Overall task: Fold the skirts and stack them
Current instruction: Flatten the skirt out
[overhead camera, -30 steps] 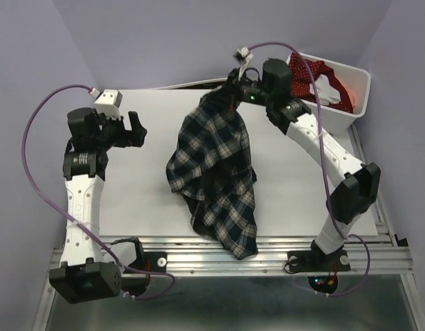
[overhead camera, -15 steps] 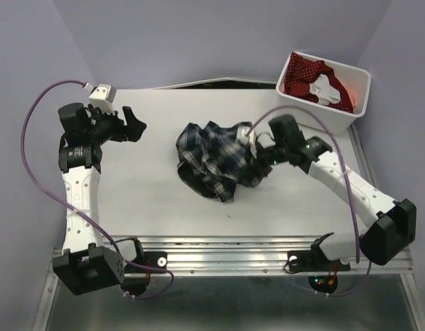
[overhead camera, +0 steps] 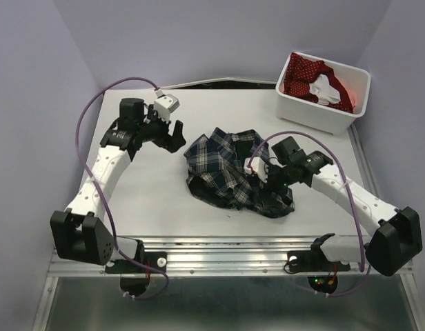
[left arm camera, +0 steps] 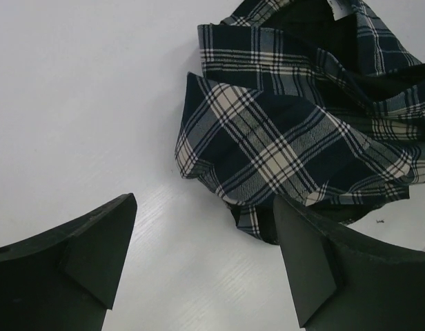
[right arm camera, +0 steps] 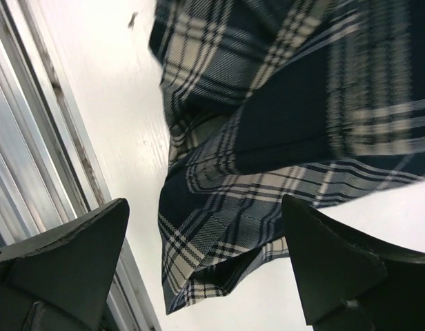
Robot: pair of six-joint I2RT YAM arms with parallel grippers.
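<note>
The plaid skirt's loose corner (overhead camera: 284, 207) (right arm camera: 196, 267) will be grabbed by my right gripper next, so the rest stays free for my left gripper to spread for folding.
A plaid skirt (overhead camera: 226, 169) in dark navy with white lines lies in a crumpled heap on the middle of the white table (overhead camera: 143, 200). My left gripper (overhead camera: 176, 136) stands open just left of the heap. In the left wrist view, the plaid skirt (left arm camera: 288, 131) lies ahead of the left gripper (left arm camera: 205, 255), with only bare table between its fingers. My right gripper (overhead camera: 262, 181) hovers open over the heap's right side. The right wrist view shows the right gripper (right arm camera: 205, 265) with a corner of the plaid skirt (right arm camera: 268, 138) lying loose below it. A red skirt (overhead camera: 303, 74) with white dots sits in the bin.
The white plastic bin (overhead camera: 323, 116) stands at the table's far right corner, with a white cloth piece (overhead camera: 324, 88) beside the red skirt. A metal rail (overhead camera: 233, 252) runs along the table's near edge. Purple cables loop off both arms.
My right gripper lowered the plaid skirt from hanging onto the table and let go; the skirt now lies crumpled. My left arm swung right, up to the heap's left edge.
</note>
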